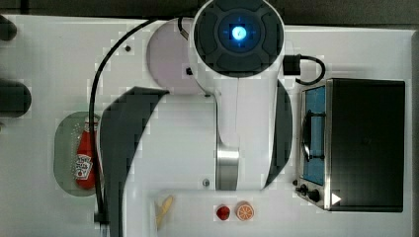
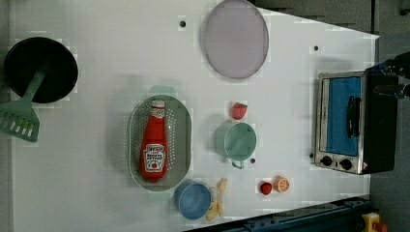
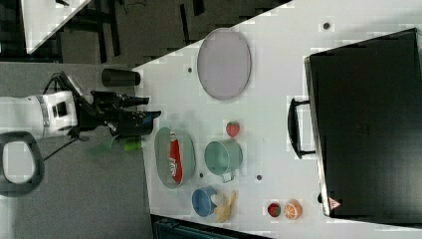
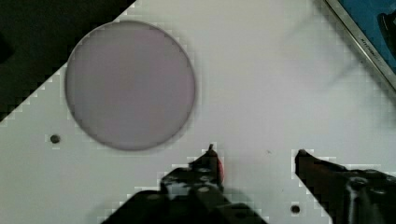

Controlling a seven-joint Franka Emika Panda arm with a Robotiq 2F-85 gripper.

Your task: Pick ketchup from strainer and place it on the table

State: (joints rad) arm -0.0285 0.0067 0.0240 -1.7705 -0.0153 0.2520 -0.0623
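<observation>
I need to grab the ketchup by its labeled body (image 2: 153, 157) next. Then I can move it from the strainer (image 2: 185, 126) to the table.
The ketchup (image 2: 154, 143), a red squeeze bottle with a white cap and label, lies lengthwise inside the pale green strainer (image 2: 185, 126) on the white table (image 2: 96, 183). The top view has the ketchup (image 1: 85, 159) and strainer (image 1: 63, 148) at its left, partly behind the arm. In the right view the ketchup (image 3: 174, 155) rests in the strainer (image 3: 163, 149), and my gripper (image 3: 149, 118) is apart from both, to the right view's left. In the wrist view my gripper (image 4: 257, 156) stands open with nothing between its fingers (image 4: 211, 163), over bare table beside the lilac plate (image 4: 130, 86).
Beside the strainer stand a teal cup (image 2: 237, 141), a strawberry (image 2: 239, 110) and a blue cup (image 2: 192, 199) with a banana (image 2: 218, 203). A toaster oven (image 2: 348, 121) sits at the left view's right, a black pan (image 2: 41, 70) and green spatula (image 2: 19, 121) at the left view's left.
</observation>
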